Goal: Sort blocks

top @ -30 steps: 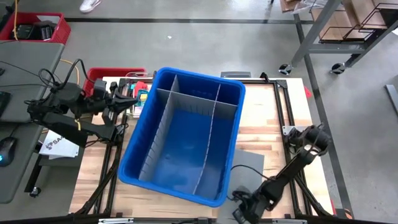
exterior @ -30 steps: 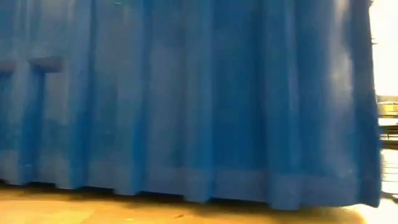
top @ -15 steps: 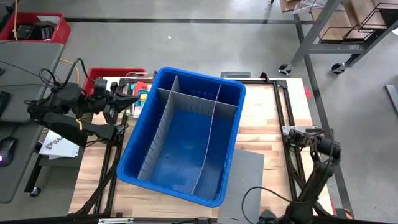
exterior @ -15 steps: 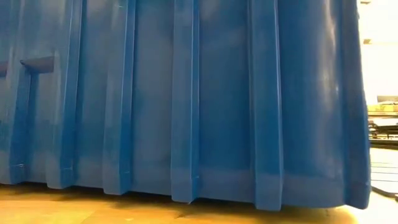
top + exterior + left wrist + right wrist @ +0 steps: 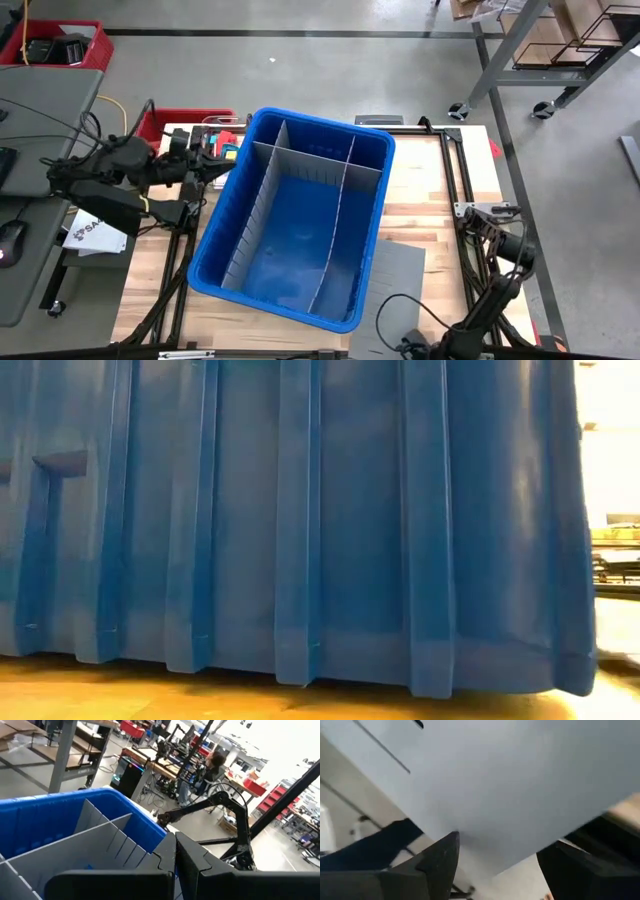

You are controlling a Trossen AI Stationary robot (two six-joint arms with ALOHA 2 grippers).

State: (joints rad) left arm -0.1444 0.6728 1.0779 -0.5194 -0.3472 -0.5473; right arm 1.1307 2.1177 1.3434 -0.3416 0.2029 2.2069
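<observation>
My right gripper grabs the panel's thin edge (image 5: pixel 495 872) next, since the grey panel's broad flat side is too wide for the fingers.
The blue bin (image 5: pixel 300 215) with grey dividers (image 5: pixel 340 215) stands in the middle of the table and fills the low view (image 5: pixel 300 520). A few small coloured blocks (image 5: pixel 227 150) lie at the far left, beside the bin's far-left corner. My left gripper (image 5: pixel 208 168) is shut and hovers by that corner, pointing at the bin (image 5: pixel 60 815). My right gripper (image 5: pixel 412 345) is at the table's near edge. It is open over a loose grey panel (image 5: pixel 395 285) that lies flat on the table, and the panel (image 5: pixel 510 780) fills the right wrist view. My right gripper (image 5: pixel 505 870) slants down at the grey panel with its fingers wide apart. I cannot tell whether a fingertip (image 5: pixel 445 850) touches the panel.
A red basket (image 5: pixel 165 122) sits beyond the table's far-left corner. A desk with a mouse and papers (image 5: pixel 90 232) stands left of the table. A cable (image 5: pixel 395 305) runs over the grey panel. Bare wood shows to the right of the bin (image 5: pixel 425 215).
My right arm has swung toward the table's right edge, and its gripper has gone to the near edge, uncovering the grey panel. My left gripper has moved a little toward the bin. In the low view the bin's wall was blurred and is now sharp.
</observation>
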